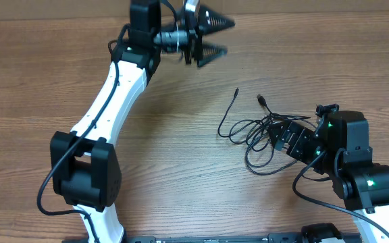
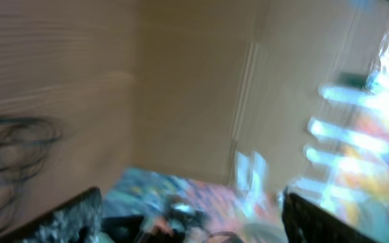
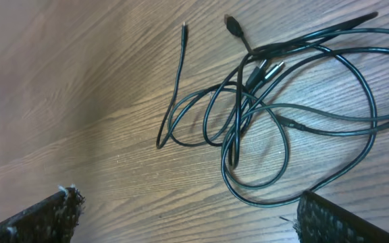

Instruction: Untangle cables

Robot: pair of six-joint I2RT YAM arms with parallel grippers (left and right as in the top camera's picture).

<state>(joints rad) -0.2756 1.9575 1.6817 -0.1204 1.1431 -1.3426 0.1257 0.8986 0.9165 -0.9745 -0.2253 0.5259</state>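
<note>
My right gripper grips a single cable at the back side of the heap [image 1: 270, 113] [image 3: 252, 54] next, near the protruding cable ends, to draw it out and untangle the cables.
The cables [image 1: 252, 131] are thin black cords lying in a tangled bunch of loops on the wooden table, right of centre, with a plug end [image 1: 261, 99] and a thin loose end [image 1: 236, 92] sticking out toward the back. My right gripper [image 1: 279, 138] hovers at the bunch's right edge, open. In the right wrist view the cables [image 3: 269, 115] lie ahead of the open gripper [image 3: 188, 223], and one loop runs close to the right fingertip [image 3: 336, 223]. My left gripper [image 1: 215, 37] is at the table's far edge, open and empty. Its blurred wrist view shows the cables [image 2: 12, 145] far left.
The left arm [image 1: 113, 94] stretches from the near left to the back centre. The right arm's base [image 1: 367, 182] sits near right. Beyond the table's far edge, the left wrist view is a bright blurred smear.
</note>
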